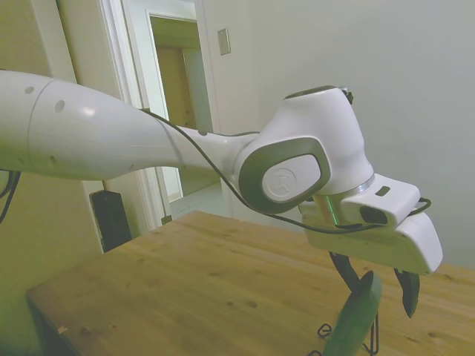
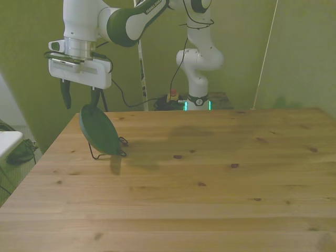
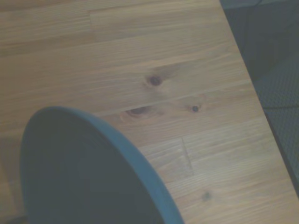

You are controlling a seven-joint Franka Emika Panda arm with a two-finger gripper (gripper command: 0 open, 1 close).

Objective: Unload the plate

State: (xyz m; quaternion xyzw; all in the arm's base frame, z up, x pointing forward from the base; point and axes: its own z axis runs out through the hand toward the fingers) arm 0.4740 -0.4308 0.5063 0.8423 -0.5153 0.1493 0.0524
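The wire rack holds the plate's lower edge, so the robot's gripper should unload the plate next by grabbing its top rim (image 1: 369,280) above the wires.
The dark green plate (image 2: 98,130) stands on edge, tilted, in a thin black wire rack (image 2: 108,154) near the table's edge at the front view's left. My gripper (image 2: 82,101) hangs just above it, open wide, and the plate's top rim sits at about fingertip level between the two fingers. The side view shows the same: the plate (image 1: 355,315) rises from the rack (image 1: 325,331) into the gap of the gripper (image 1: 378,289), with no finger touching it. From the wrist, the plate (image 3: 79,177) fills the lower part, blurred.
The wooden table (image 2: 210,184) stretches wide toward the front view's right. Its side edge (image 3: 243,65) runs close beside the rack, with dark floor beyond. A white object (image 2: 9,140) and cables lie off the table at the front view's left.
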